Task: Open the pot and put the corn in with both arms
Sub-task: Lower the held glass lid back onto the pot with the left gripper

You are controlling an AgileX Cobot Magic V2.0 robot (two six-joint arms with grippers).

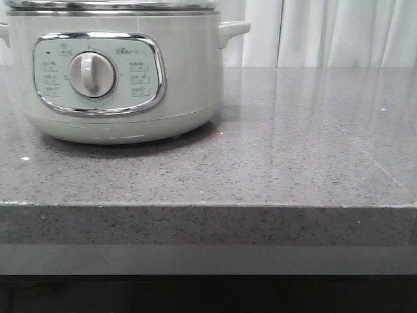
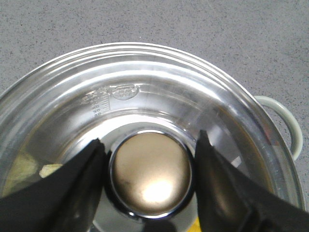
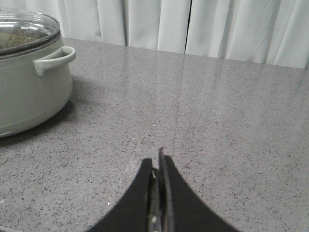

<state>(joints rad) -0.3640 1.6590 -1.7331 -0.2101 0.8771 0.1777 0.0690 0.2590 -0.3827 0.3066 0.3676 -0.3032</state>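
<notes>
The lid's metal rim sits on the pot's top and the lid would stay there, so it is time to open my left gripper.
The pot (image 1: 124, 72) is a pale grey-green cooker with a round dial (image 1: 92, 74), standing at the counter's left. Its glass, metal-rimmed lid (image 2: 145, 82) lies on it. My left gripper (image 2: 150, 166) is above the lid, with its black fingers (image 2: 72, 188) pressed against both sides of the lid's round metal knob (image 2: 152, 171). My right gripper (image 3: 158, 166) is shut and empty, low over the counter to the right of the pot (image 3: 29, 92). No corn cob shows clearly. A small bright yellow patch (image 2: 194, 225) shows under the glass by one finger.
The grey speckled counter (image 1: 293, 150) stretches to the right of the pot, and its front edge (image 1: 208, 207) runs across the front view. White curtains (image 3: 203, 26) hang behind it. Pale yellowish shapes (image 2: 24, 166) show dimly through the lid.
</notes>
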